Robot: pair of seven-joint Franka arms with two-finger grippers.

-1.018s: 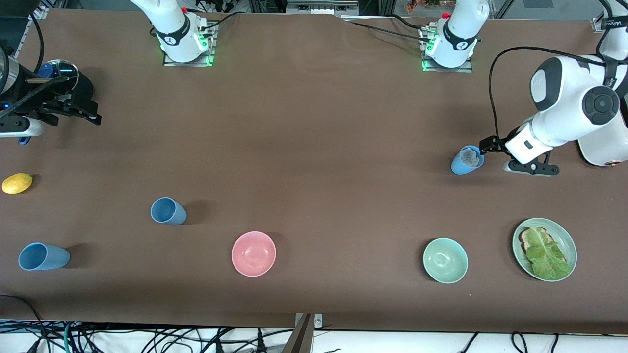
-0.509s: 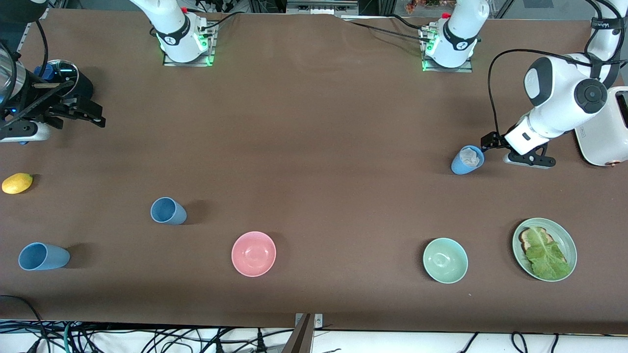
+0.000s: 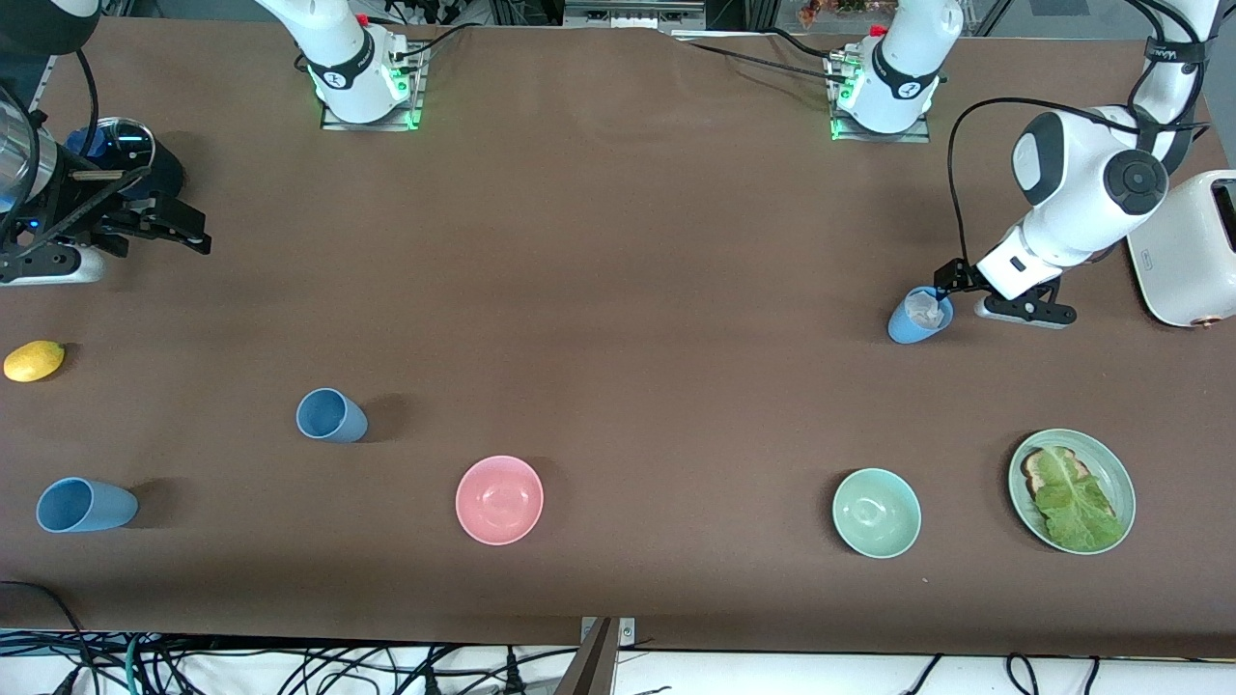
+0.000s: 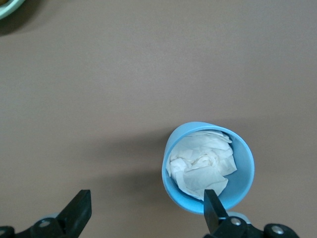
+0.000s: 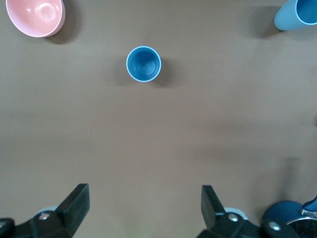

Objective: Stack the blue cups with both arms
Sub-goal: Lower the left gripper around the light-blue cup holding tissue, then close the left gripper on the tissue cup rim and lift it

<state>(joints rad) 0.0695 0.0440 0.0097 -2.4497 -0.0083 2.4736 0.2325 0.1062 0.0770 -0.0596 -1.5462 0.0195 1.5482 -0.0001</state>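
Observation:
The left gripper should stack the blue cups, so next it should grab the paper-filled blue cup by its rim (image 4: 167, 151).
Three blue cups stand on the brown table. One blue cup (image 3: 919, 316) (image 4: 208, 168), with crumpled white paper inside, is at the left arm's end. My left gripper (image 3: 999, 297) (image 4: 147, 206) hovers open beside it, one fingertip (image 4: 212, 201) over its rim and the gap over bare table. A second cup (image 3: 330, 416) (image 5: 143, 63) and a third cup (image 3: 85, 505) (image 5: 297, 15) sit toward the right arm's end, nearer the front camera. My right gripper (image 3: 185, 229) (image 5: 144, 198) hangs open over bare table at that end, holding nothing.
A pink bowl (image 3: 499, 499) and a mint-green bowl (image 3: 876, 513) sit near the front edge. A plate (image 3: 1120, 483) holds toast and lettuce. A white toaster (image 3: 1183, 246) stands by the left arm. A yellow fruit (image 3: 34, 360) and a dark pot (image 3: 135, 154) are at the right arm's end.
The left arm has swung in, bringing its gripper closer to the paper-filled cup. The right gripper has drifted slightly toward the table's middle. No cup has moved.

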